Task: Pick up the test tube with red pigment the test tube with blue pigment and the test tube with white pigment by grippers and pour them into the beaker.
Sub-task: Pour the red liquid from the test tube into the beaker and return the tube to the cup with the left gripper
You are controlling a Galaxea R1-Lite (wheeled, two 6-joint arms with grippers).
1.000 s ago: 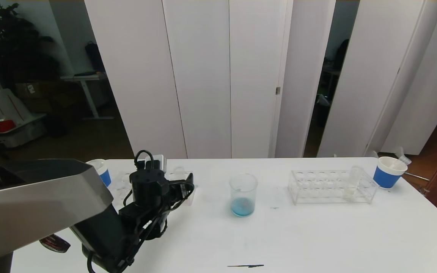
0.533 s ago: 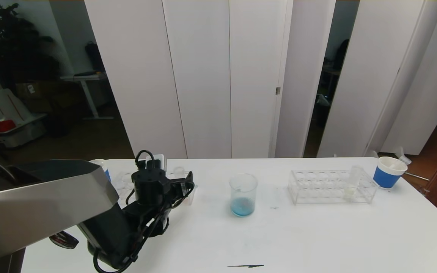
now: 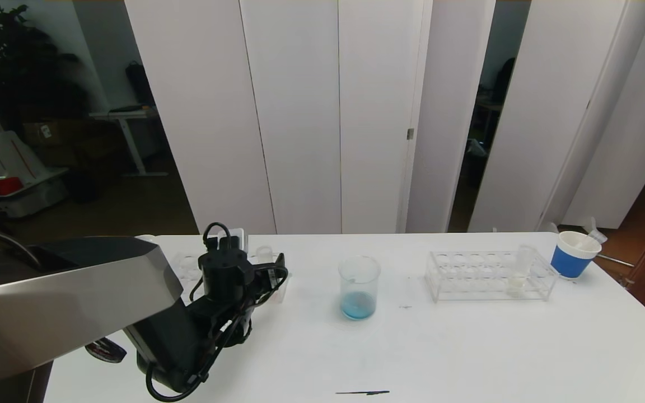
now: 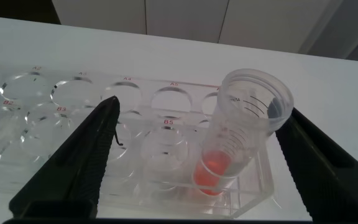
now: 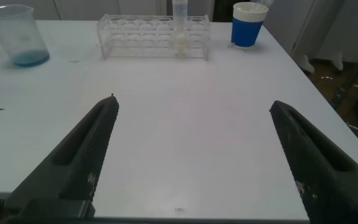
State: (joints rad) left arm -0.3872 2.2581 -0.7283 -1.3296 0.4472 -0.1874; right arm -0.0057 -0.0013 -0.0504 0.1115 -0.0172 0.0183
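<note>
My left gripper needs to grab the test tube with red pigment next, and it should take it by its upper body under its rim (image 4: 235, 127), because the rack closes around the lower half of the test tube.
The test tube with red pigment (image 4: 244, 134) stands tilted in the end hole of a clear rack (image 4: 73, 102). My left gripper (image 4: 202, 107) is open above this rack, with the tube between its fingers, close to one of them and untouched. In the head view the left wrist (image 3: 227, 271) covers most of that rack. The beaker (image 3: 359, 288) stands mid-table with blue liquid in it. The test tube with white pigment (image 3: 518, 274) stands in a second rack (image 3: 487, 277) to the right. The test tube with blue pigment is out of view. My right gripper (image 5: 192, 102) is open and empty above bare table.
A blue-banded paper cup (image 3: 574, 254) stands at the far right, beyond the second rack. A thin dark mark (image 3: 361, 392) lies near the table's front edge. The right wrist view also shows the beaker (image 5: 20, 34) and the second rack (image 5: 154, 34) far off.
My left arm has shifted a little to the right and now hides the blue cup at the left. The beaker, the racks and the right gripper have not moved.
</note>
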